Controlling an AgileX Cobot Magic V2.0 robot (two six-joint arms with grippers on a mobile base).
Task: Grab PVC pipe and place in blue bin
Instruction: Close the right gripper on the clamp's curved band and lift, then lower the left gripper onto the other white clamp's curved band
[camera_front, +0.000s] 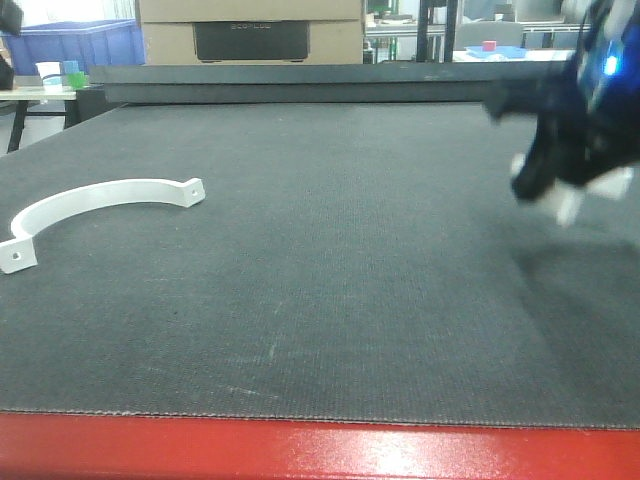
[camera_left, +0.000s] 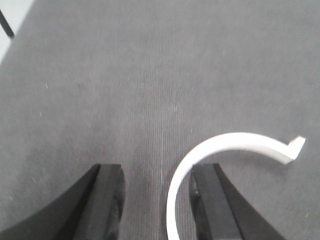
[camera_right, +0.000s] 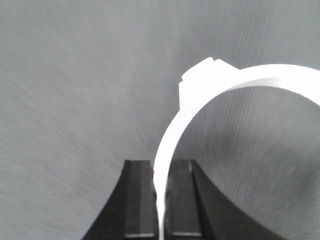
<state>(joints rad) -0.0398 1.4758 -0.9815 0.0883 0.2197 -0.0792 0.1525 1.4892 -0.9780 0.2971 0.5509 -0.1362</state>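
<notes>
Next, my left gripper grabs the white curved piece (camera_front: 22, 244) by its curved band to place it in the blue bin (camera_front: 70, 42).
One white curved PVC piece (camera_front: 100, 198) lies flat on the dark mat at the left. In the left wrist view the same kind of arc (camera_left: 227, 145) lies below my left gripper (camera_left: 156, 172), which is open and empty. The arc's near end runs along the inside of the right finger (camera_left: 212, 200). My right gripper (camera_right: 161, 167) is shut on the thin edge of a second white curved piece (camera_right: 200, 105). In the front view the right gripper (camera_front: 560, 190) is blurred and held above the mat at the right. A blue bin (camera_front: 70, 42) stands far back left.
The dark mat (camera_front: 330, 260) covers the table and has a red front edge (camera_front: 320, 450). A cardboard box (camera_front: 250, 30) stands behind the table. A blue tray (camera_front: 495, 50) with a red object sits at the back right.
</notes>
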